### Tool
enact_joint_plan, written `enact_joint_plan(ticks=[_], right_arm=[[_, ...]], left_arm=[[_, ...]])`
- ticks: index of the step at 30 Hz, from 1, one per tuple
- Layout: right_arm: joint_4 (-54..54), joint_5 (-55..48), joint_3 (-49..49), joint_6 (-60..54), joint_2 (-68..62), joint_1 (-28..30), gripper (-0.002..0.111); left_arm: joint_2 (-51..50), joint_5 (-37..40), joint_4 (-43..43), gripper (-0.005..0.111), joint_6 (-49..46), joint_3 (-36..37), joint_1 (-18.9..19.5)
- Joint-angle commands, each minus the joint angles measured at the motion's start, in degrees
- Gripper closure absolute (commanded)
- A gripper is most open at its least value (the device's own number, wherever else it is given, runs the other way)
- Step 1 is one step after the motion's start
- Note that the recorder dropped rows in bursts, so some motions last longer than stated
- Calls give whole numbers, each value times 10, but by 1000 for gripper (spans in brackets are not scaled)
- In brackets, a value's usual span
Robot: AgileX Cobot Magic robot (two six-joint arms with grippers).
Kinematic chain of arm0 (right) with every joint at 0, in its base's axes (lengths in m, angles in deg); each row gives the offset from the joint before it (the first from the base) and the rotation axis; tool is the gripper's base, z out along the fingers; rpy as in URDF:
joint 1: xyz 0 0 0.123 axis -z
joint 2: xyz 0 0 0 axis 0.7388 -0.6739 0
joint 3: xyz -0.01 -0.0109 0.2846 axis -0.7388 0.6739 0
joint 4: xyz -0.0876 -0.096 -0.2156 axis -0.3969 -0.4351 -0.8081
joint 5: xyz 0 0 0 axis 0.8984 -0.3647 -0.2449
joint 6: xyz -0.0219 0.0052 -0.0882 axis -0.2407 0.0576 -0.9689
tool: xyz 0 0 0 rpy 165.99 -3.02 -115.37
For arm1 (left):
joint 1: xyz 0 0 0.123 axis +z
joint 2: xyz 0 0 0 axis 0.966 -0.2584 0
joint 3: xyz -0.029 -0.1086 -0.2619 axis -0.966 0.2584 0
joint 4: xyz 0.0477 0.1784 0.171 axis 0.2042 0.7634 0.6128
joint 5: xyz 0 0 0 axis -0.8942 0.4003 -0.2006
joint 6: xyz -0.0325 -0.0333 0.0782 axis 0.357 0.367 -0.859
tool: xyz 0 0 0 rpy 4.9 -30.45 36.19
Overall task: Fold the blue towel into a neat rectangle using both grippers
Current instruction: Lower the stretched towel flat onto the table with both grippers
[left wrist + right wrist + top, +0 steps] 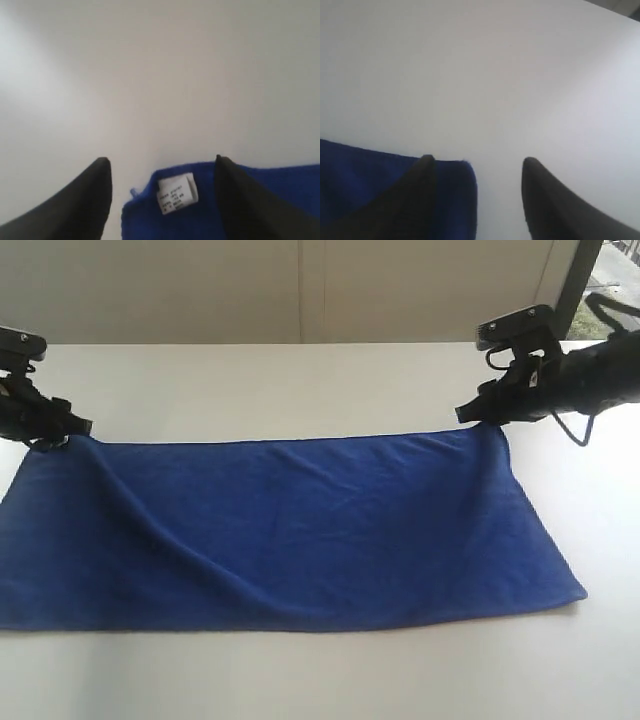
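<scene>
The robot's right gripper should next close, press its tips on the blue towel (300, 530) near its right edge (491, 427) and slide it to the right, which will straighten the towel for a neat rectangle.
The blue towel (300, 530) lies spread lengthwise on the white table (300, 380), with a long crease running across it. My left gripper (62, 434) is at its far left corner. In the left wrist view that gripper (160, 165) is open, and the corner (150, 210) with its white tag (177, 194) lies between the fingers. My right gripper (474, 415) is at the far right corner. It (478, 160) is open too, with one finger (415, 195) over the towel corner (462, 195) and the other finger over bare table.
Bare white tabletop (320, 670) runs in front of the towel and behind it up to a pale wall (200, 290). The towel's near left end reaches the edge of the exterior view.
</scene>
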Motion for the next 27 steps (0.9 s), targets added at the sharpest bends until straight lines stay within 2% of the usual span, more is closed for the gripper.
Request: enact_joint_plan(ticks=[1, 3, 5, 7, 8, 9, 10, 15, 24, 27], right_arm=[[-4, -104, -2, 22, 56, 6, 59], [-4, -175, -2, 33, 76, 6, 65], [1, -255, -2, 33, 91, 6, 79], [27, -289, 0, 32, 90, 6, 93], [71, -295, 6, 21, 84, 6, 105], [106, -296, 11, 0, 80, 6, 108], [131, -297, 14, -16, 77, 6, 108], [224, -334, 16, -88, 55, 6, 108], [219, -355, 16, -89, 3, 6, 108], [188, -363, 16, -47, 0, 6, 108]], left_arm=[[52, 55, -3, 42, 5, -25, 3], [74, 87, -3, 43, 5, -29, 3], [101, 164, -3, 53, 5, -29, 3], [110, 254, -17, 71, 5, -28, 3], [110, 316, -41, 88, 5, -28, 3], [106, 357, -61, 100, 5, -28, 3], [103, 377, -76, 107, 5, -28, 3], [84, 416, -110, 107, 5, -27, -3], [46, 452, -112, 107, -2, -27, -5], [46, 464, -112, 107, -14, -27, -5]])
